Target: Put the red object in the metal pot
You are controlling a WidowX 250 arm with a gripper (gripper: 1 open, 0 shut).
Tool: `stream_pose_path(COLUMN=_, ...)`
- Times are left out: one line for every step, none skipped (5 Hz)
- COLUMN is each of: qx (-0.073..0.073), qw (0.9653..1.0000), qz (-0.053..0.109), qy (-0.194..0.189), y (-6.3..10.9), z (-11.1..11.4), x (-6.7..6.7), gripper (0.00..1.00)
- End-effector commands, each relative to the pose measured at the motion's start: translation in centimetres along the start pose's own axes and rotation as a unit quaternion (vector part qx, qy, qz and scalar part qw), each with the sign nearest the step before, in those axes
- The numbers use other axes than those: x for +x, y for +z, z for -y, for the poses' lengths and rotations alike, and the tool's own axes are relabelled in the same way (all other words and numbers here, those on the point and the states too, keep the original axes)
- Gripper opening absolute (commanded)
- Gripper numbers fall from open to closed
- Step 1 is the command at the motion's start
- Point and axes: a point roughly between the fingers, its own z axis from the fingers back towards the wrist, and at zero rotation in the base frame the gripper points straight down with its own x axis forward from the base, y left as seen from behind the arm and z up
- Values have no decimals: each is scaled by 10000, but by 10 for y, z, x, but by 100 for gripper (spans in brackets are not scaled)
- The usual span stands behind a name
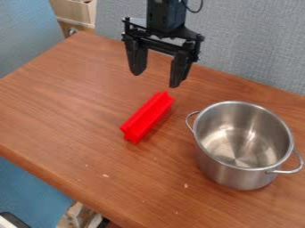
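Observation:
I need to grab the red object (148, 118) next by its long sides, across its narrow width, because the object is longer than my open fingers spread.
A bright red elongated block, the red object (148, 117), lies flat on the wooden table (71, 98), angled from lower left to upper right. Just to its right stands the metal pot (244, 142), round, shiny and empty, with small side handles. My gripper (160, 68) hangs above the table behind the block's far end, its two black fingers (138, 61) pointing down and spread wide apart. Nothing is between them, and they touch neither the block nor the pot.
The table's front edge runs diagonally along the lower left, with blue floor beyond it. A beige object (77, 13) stands past the table's far left corner. A grey wall lies behind the arm.

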Motion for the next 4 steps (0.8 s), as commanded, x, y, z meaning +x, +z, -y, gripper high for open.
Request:
stream_pose_path(qx=53, qw=9999, qz=-104, qy=-23, y=-17, z=-7, x=5, gripper=100)
stream_pose_path(qx=112, qw=9997, qz=-206, qy=-51, y=-36, z=-15, x=10, gripper=100)
stream_pose_path(qx=158, qw=9995, qz=-260, qy=-123, y=-51, z=-21, x=15, gripper=100)
stream_pose_path(qx=187, qw=9990, qz=-329, qy=-217, y=-65, z=-26, x=20, gripper=100)
